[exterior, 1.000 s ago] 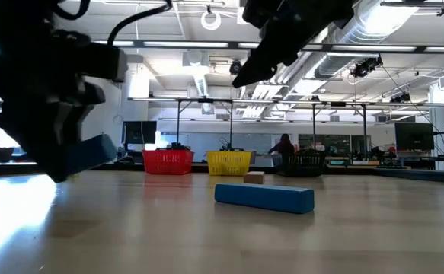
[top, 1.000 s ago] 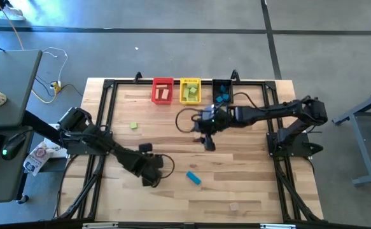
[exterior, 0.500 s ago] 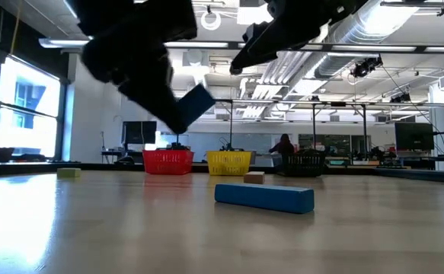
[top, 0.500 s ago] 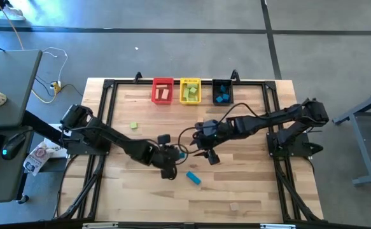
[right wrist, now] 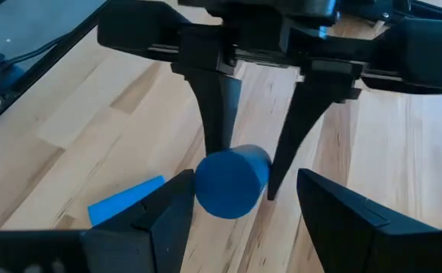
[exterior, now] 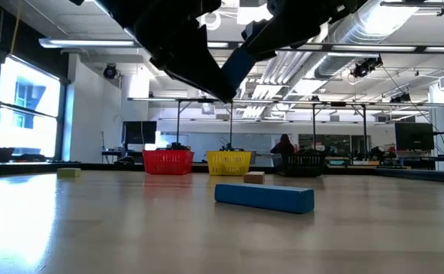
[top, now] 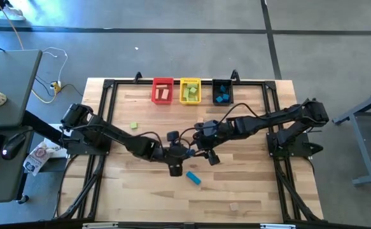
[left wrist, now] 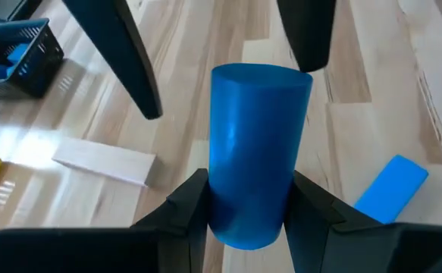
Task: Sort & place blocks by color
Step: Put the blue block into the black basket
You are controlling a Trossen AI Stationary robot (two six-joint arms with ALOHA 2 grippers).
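I should next grab the blue cylinder with my right gripper by its free round end, so that I can sort it into the black bin.
In the left wrist view my left gripper is shut on a blue cylinder above the table's middle. My right gripper is open and faces it; its fingers stand on either side of the cylinder's free end, and whether they touch it I cannot tell. A blue bar lies flat on the table below them. A green block and a wood block also lie on the table. My left gripper pinches the blue cylinder between its two fingers, on the curved side near one end. The cylinder is lifted clear of the table. Its free round end points toward my right gripper.
The red bin, yellow bin and black bin stand in a row at the far edge, each holding blocks. A pale wood bar lies near the grippers. A black frame runs along the table's sides.
My left gripper has carried the blue cylinder up and toward the table's right, from low near the left side to the middle, close to my right gripper. My right gripper came from near the bins toward the near edge, then held still.
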